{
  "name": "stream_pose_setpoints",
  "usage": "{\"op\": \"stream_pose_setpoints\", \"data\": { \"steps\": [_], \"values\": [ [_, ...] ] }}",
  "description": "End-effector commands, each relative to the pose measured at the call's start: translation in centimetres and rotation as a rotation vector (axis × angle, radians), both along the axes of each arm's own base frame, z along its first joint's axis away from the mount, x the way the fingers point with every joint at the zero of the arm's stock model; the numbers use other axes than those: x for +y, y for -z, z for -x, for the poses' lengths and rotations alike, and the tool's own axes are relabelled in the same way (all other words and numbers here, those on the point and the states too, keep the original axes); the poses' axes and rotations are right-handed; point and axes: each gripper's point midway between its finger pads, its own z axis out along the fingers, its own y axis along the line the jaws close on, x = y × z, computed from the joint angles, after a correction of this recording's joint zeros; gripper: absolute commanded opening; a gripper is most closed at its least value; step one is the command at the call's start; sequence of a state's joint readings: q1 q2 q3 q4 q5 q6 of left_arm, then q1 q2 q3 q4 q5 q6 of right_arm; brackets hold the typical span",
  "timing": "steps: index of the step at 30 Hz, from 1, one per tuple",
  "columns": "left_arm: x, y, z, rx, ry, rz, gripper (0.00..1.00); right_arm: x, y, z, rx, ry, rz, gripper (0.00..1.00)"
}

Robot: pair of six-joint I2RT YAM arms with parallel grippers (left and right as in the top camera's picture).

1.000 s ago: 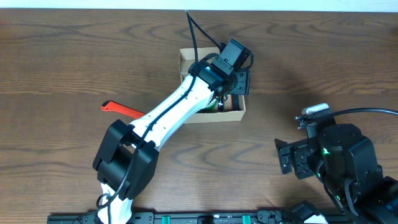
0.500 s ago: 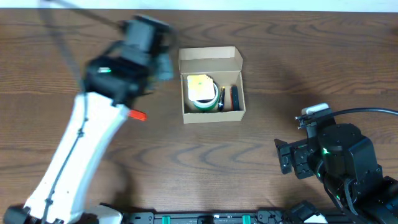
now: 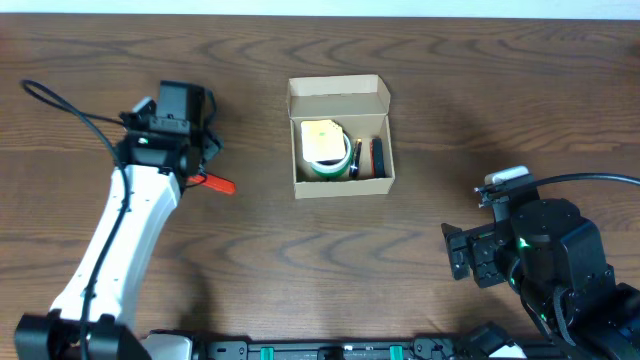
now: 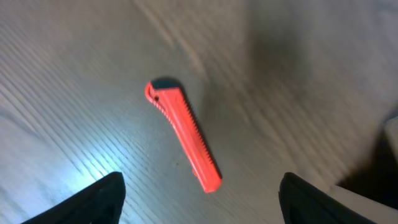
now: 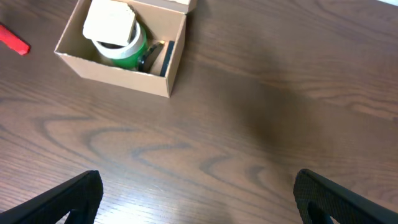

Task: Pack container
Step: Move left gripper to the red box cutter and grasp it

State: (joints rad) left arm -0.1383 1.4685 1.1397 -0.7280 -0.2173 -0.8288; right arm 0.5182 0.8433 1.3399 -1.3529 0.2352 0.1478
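Observation:
My left gripper grabs the red stick-shaped tool (image 3: 215,184) across its narrow width near the tool's plain end next. Then it packs it into the container (image 3: 340,187), the tool's dark end with the cap leading.
The container (image 3: 340,187), a tan cardboard box with its flap lid open at the back, sits mid-table. Inside are a green roll topped with a yellow pad (image 3: 324,148) and dark items (image 3: 372,158). It also shows in the right wrist view (image 5: 118,68). A red stick-shaped tool (image 3: 215,184) lies left of the box. In the left wrist view the red tool (image 4: 183,134) lies on the table between and ahead of the open fingers. My left gripper (image 3: 180,120) hovers over it, open and empty. My right gripper (image 3: 462,252) is open and empty at the right front.
The brown wooden table (image 3: 320,270) runs under everything. The left arm's white link (image 3: 110,250) stretches from the front left. The right arm's wrist and gripper fill the front right corner.
My left arm swung from over the box to the left and now hovers above the red tool. The box contents are uncovered. The right arm has not moved.

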Motion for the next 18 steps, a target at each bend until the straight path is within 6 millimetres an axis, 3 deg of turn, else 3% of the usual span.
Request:
{"op": "stream_pose_setpoints", "data": {
  "steps": [1, 10, 18],
  "values": [
    [0.3, 3.5, 0.3, 0.029, -0.124, 0.038, 0.85, -0.1, 0.0, 0.0, -0.001, -0.003, 0.01, 0.99],
    [-1.4, 9.3, -1.1, 0.118, -0.11, 0.111, 0.89, -0.1, 0.0, 0.0, -0.001, -0.003, 0.01, 0.99],
    [-1.4, 11.9, -0.8, 0.181, -0.145, 0.144, 0.91, -0.1, 0.0, 0.0, -0.001, -0.003, 0.01, 0.99]
  ]
}}
